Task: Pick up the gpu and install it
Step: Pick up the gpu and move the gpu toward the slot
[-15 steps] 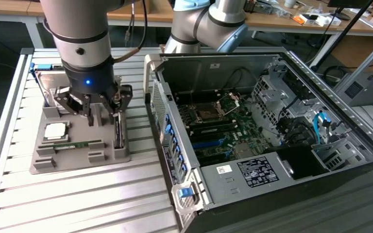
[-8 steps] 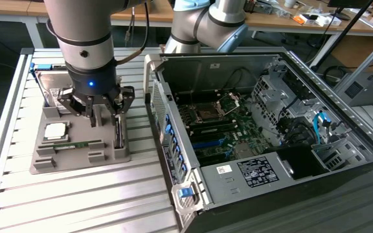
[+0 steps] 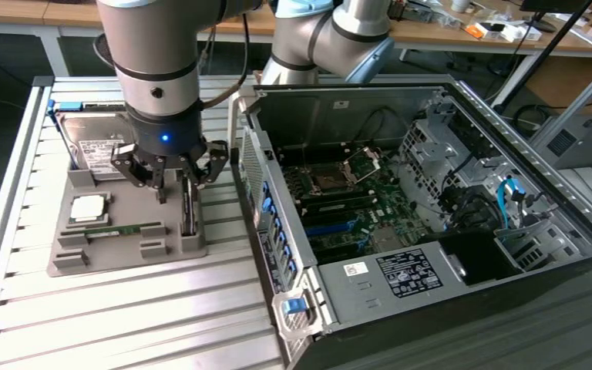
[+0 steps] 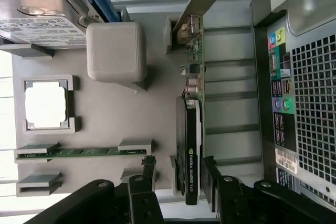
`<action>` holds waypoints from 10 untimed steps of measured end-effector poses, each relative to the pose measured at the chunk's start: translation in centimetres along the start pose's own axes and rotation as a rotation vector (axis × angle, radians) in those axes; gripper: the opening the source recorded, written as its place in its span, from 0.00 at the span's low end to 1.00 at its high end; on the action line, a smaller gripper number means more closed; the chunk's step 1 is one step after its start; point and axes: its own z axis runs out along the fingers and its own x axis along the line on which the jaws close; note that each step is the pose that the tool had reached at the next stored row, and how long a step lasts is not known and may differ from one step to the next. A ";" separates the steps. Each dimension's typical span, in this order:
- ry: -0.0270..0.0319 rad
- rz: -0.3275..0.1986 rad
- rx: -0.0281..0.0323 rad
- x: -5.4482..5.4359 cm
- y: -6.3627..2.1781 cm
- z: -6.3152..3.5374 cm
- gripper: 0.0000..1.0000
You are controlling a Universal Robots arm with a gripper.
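My fingers are at the GPU's near end (image 4: 192, 184), short of the GPU's middle, so they would close on it off-centre if they closed now. My gripper needs to move to that middle before it closes on the GPU.
The gpu (image 3: 187, 210) is a thin dark card standing on edge in a slot at the exterior view's right side of the grey holder tray (image 3: 121, 258). In the wrist view the gpu (image 4: 192, 129) shows its black cooler, green board and silver bracket at the far end. My gripper (image 3: 176, 191) hangs low over the card, open. In the wrist view my gripper (image 4: 179, 171) has one finger on each side of the card's near end, with small gaps showing between fingers (image 4: 149, 170) and card.
On the tray also lie a silver hard drive (image 3: 95, 142), a CPU (image 3: 89, 206) and a green memory stick (image 3: 121, 229). The open computer case (image 3: 419, 193) stands close on the exterior view's right, its rear panel (image 4: 302, 103) beside the card.
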 end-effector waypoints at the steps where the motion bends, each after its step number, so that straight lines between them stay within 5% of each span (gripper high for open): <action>1: 0.0001 0.000 0.0000 -0.5 0.06 0.18 0.48; 4: 0.0003 -0.003 -0.0001 -1.7 1.14 0.63 0.48; 10: 0.0004 -0.007 -0.0002 -1.8 2.45 0.97 0.48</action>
